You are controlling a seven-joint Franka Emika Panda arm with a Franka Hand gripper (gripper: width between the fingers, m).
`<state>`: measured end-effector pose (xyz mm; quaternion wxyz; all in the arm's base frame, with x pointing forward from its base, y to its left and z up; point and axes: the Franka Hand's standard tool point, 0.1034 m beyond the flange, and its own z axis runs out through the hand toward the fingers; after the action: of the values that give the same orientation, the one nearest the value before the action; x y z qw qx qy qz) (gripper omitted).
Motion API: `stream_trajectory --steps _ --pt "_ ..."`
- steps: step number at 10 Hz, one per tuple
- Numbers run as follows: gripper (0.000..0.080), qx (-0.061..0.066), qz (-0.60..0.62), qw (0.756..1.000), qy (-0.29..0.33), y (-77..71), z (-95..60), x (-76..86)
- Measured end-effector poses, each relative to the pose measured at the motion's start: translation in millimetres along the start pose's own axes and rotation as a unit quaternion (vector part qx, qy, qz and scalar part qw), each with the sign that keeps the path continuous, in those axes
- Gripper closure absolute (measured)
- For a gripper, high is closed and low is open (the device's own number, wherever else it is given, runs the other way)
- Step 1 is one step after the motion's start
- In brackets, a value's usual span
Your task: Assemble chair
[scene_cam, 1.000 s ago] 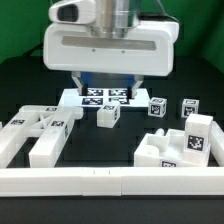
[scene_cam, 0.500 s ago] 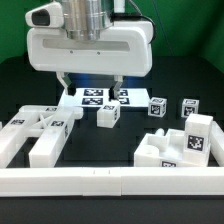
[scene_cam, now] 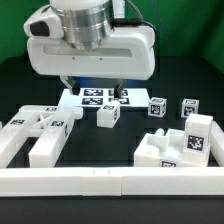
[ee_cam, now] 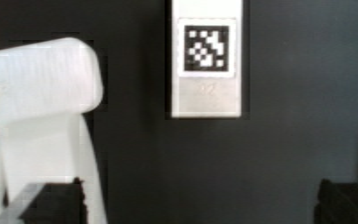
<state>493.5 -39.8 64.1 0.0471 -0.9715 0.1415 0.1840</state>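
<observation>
The tagged white bar needs to be joined to the seat piece [scene_cam: 180,146], so my gripper will next grab the bar by its tagged section [scene_cam: 108,116].
The chair lies in loose glossy white parts on the black table. Leg bars and slabs [scene_cam: 35,130] lie at the exterior view's left, and a blocky seat piece [scene_cam: 180,146] sits at the right. A tagged white bar [scene_cam: 107,115] rests in the middle. My gripper [scene_cam: 93,90] hangs open above the back of the table, holding nothing. The wrist view shows a tagged white bar [ee_cam: 206,62] and a wider white part [ee_cam: 43,110] on the table below. My gripper [ee_cam: 197,205] stands apart from both, its dark fingertips [ee_cam: 51,202] spread wide.
The marker board [scene_cam: 100,98] lies flat behind the bar, under my gripper. Two small tagged cubes [scene_cam: 157,107] [scene_cam: 188,106] stand at the back right. A long white border rail [scene_cam: 110,181] runs along the front edge.
My gripper has shifted toward the exterior view's left and turned slightly. It stays open. No part has moved.
</observation>
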Motion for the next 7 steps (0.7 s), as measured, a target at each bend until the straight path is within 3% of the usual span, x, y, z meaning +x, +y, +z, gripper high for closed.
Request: stream_trajectory --steps 7 --pt "0.0150 -0.006 0.005 0.975 -0.222 3.4 11.8 -5.8"
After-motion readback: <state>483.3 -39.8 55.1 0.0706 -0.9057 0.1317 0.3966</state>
